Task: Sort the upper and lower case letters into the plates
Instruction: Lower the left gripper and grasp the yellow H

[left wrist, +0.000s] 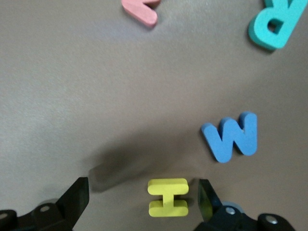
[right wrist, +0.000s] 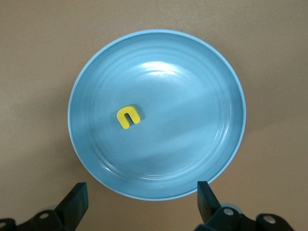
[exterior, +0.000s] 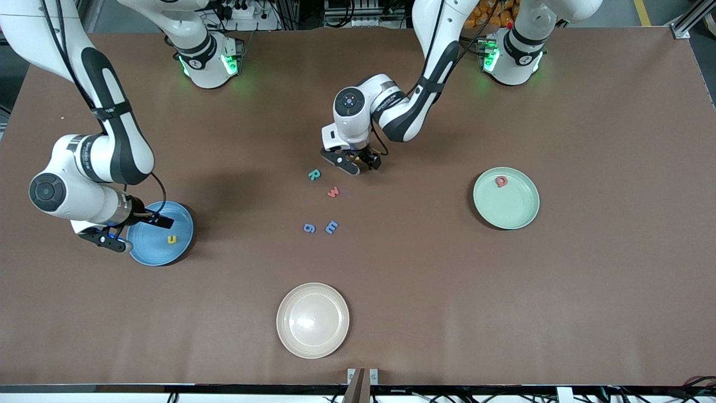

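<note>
I need to sort the upper case H into the mint green plate (exterior: 512, 207), so next I need to grab the yellow H by the ends of its legs with my left gripper.
My left gripper (exterior: 357, 165) is open and low over the middle of the table. In the left wrist view (left wrist: 143, 190) the yellow H (left wrist: 167, 197) lies on the table between its fingers, close to one of them. A blue W (left wrist: 231, 137), the teal R (left wrist: 276, 24) and the red w (left wrist: 139, 12) lie close by. In the front view the H and the W are hidden under the gripper. The R (exterior: 314, 174), red w (exterior: 333, 192), blue g (exterior: 309, 228) and another blue letter (exterior: 331, 226) show. My right gripper (exterior: 134, 230) is open and empty over the rim of the sky blue plate (exterior: 179, 221), which holds the yellow u (exterior: 172, 239). The wrist view shows this gripper (right wrist: 142, 192), plate (right wrist: 192, 120) and u (right wrist: 128, 117). The red Q (exterior: 501, 181) lies in the mint green plate (exterior: 512, 207).
A cream-beige plate (exterior: 312, 319) stands empty, nearer to the front camera than the loose letters. The blue plate is toward the right arm's end of the table, the green plate toward the left arm's end.
</note>
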